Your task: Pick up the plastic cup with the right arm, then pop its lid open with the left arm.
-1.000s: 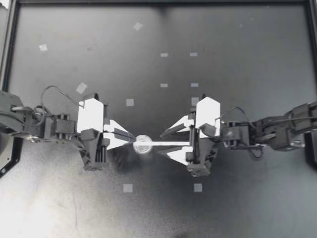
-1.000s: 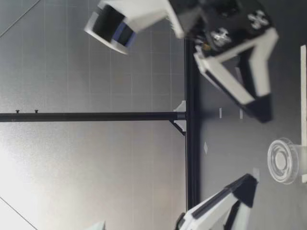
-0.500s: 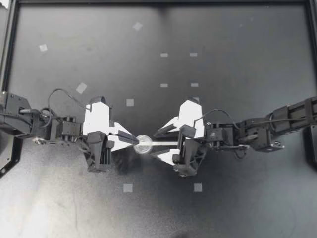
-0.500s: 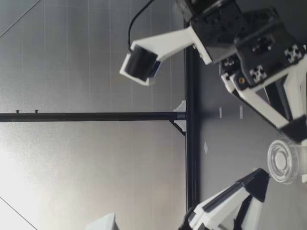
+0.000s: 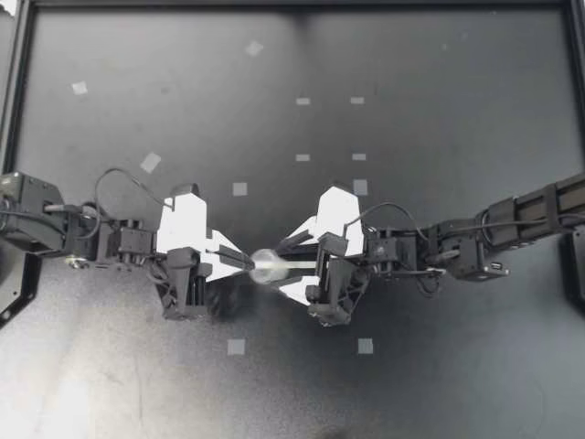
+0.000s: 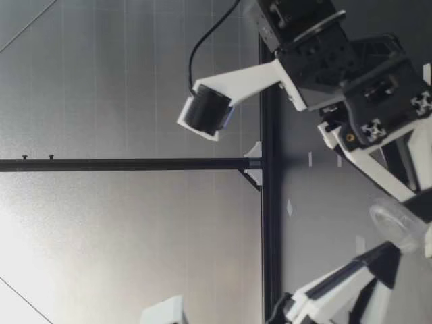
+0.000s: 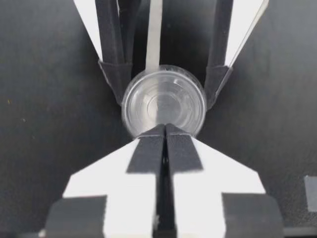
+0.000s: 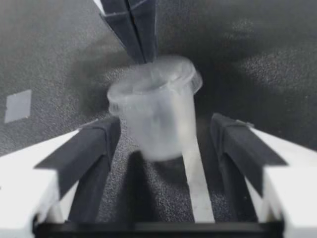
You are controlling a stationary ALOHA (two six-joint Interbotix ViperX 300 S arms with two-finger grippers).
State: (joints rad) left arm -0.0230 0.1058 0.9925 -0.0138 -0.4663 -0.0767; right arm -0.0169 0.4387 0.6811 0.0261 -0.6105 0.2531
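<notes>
The plastic cup's lid needs to stay free to be popped open, so my right gripper should next hold the cup by its tapered body (image 5: 274, 271) (image 8: 161, 125).
A small clear lidded cup (image 5: 267, 266) is tipping over on the black table (image 5: 439, 91), its lid end toward my left arm. My left gripper (image 5: 249, 263) is shut, its tips just at the cup's rim. In the left wrist view the round lid (image 7: 163, 101) sits right ahead of the closed left gripper (image 7: 165, 128). My right gripper (image 5: 281, 264) is open and straddles the cup. In the right wrist view the cup (image 8: 158, 114) lies between the spread fingers of that gripper (image 8: 166, 130), with a gap on one side. The low view shows the cup (image 6: 398, 226) tipped.
A white tape strip (image 5: 306, 265) runs along the table under the right gripper. Small tape squares (image 5: 237, 347) (image 5: 366, 346) dot the surface. A black frame rail (image 5: 292, 5) borders the table's far side.
My right arm has moved in toward the left arm until its open fingers flank the cup. The cup has gone from standing upright on the table to tilted, still resting on the table.
</notes>
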